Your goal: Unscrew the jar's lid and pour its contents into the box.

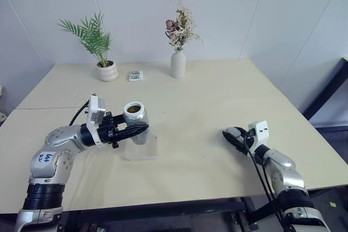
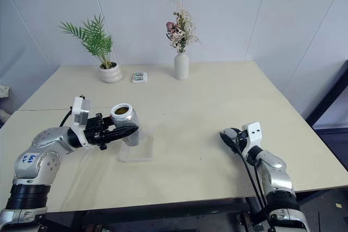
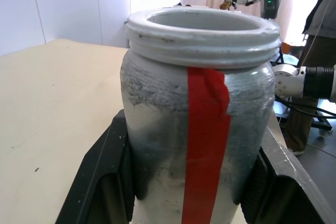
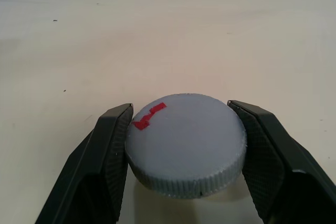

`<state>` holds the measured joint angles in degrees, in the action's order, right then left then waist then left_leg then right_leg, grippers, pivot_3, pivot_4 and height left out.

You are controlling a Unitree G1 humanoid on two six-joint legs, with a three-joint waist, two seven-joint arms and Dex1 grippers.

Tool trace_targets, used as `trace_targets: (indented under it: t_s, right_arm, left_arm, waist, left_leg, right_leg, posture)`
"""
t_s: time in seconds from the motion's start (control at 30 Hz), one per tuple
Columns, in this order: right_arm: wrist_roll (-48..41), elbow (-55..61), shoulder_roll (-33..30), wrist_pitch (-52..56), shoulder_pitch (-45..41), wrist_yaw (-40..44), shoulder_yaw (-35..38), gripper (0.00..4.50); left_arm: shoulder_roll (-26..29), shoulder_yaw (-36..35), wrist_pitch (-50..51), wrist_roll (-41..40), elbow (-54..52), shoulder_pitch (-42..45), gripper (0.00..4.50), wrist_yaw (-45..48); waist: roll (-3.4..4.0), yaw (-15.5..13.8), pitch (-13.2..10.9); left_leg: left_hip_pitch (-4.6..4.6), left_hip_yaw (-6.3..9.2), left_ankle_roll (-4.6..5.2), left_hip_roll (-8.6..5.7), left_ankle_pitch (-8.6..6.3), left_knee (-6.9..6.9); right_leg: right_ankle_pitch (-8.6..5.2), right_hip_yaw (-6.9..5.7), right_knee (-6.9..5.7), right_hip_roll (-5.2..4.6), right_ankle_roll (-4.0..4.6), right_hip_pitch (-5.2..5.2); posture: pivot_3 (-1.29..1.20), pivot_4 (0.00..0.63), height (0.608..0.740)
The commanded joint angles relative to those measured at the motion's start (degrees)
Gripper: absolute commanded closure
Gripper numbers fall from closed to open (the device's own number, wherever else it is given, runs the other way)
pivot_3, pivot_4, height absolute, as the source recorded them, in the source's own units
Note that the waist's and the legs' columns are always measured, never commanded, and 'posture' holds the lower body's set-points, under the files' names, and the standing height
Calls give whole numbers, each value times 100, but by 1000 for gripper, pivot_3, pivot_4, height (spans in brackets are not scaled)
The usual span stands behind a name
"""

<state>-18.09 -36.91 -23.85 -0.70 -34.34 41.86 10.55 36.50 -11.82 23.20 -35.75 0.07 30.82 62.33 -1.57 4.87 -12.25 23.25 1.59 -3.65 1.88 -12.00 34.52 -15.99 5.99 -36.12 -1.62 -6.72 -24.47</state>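
Note:
My right gripper releases the lid now, since the grey lid's lower edge (image 4: 184,190) sits low, down at the tabletop.
My left gripper (image 1: 140,129) is shut on the jar (image 1: 136,118), a silvery jar with a red strip (image 3: 202,145) down its side. The jar is lidless, tilted slightly, and held just above the box (image 1: 142,152), a shallow clear tray on the table. Brownish contents (image 2: 122,111) show inside the jar's open mouth. Over at the right, my right gripper (image 1: 231,135) is low over the tabletop, shut on the lid (image 4: 186,140), a round grey cap with a small red mark. One finger (image 4: 113,145) presses each side of the cap.
At the table's back edge stand a potted palm (image 1: 106,71), a small printed packet (image 1: 135,75) and a white vase of dried flowers (image 1: 178,63). The table's front edge (image 1: 163,202) runs close below both arms. A person (image 3: 320,19) stands beyond the table.

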Motion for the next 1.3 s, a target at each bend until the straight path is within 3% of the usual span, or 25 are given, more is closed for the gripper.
trace_targets:
  t_s: [0.03, 0.23, 0.37, 0.53, 0.73, 1.0, 1.3]
  right_arm:
    - [-34, -99, -57, -20, -137, 196, 43, 1930]
    - [-180, 255, -123, 95, -94, 500, 112, 16]
    - [-337, 920, -257, 300, 1, 708, 116, 16]
    - [-1076, 2926, -782, 1523, -25, 1271, -31, 16]
    - [-1734, 4527, -1471, 2654, -255, 2145, -538, 16]
    - [-1754, 4662, -1620, 2708, -649, 2461, -632, 16]
    - [-1371, 3941, -1629, 2180, -613, 2886, -776, 16]
  left_arm:
    - [18, -118, -52, -115, -188, 66, 2492, -46]
    - [26, -127, -66, -117, -203, 32, 2492, -88]
    - [59, -136, -92, -85, -177, 27, 2492, -97]
    - [244, -167, -291, 110, -84, 12, 2492, -40]
    - [492, -200, -562, 334, 265, 95, 2492, 29]
    - [860, -236, -666, 571, 669, 232, 2492, 18]
    - [1016, -158, -818, 1009, 849, 215, 2492, -318]
  waist:
    - [0, 0, 0]
    - [0, 2, 0]
    - [0, -3, 0]
    - [1, -5, -1]
    - [1, -7, 0]
    - [-4, -32, -1]
    - [-6, -21, -2]
  left_leg:
    - [0, -1, 0, 0, 0, 1]
    - [0, -5, 0, 0, 0, 2]
    - [0, -5, 0, 0, 0, 3]
    - [0, -7, 0, 0, -1, 8]
    - [-2, -10, 1, 2, -1, 11]
    - [4, -22, 7, 1, -5, 22]
    - [4, -42, 23, 2, -14, 21]
  right_leg:
    - [1, 1, 0, 0, -1, 0]
    - [2, 5, 0, 1, -3, 0]
    - [3, 5, -1, 1, -4, 0]
    - [4, 8, -4, 1, -6, -1]
    - [4, 11, -5, 4, -6, -1]
    - [7, 20, 10, 2, -7, 0]
    - [9, 34, 12, 1, -12, -6]
  posture:
    - [0, 150, 740]
    - [0, 150, 740]
    - [0, 150, 740]
    - [0, 150, 740]
    - [0, 150, 740]
    - [0, 150, 740]
    - [0, 150, 740]
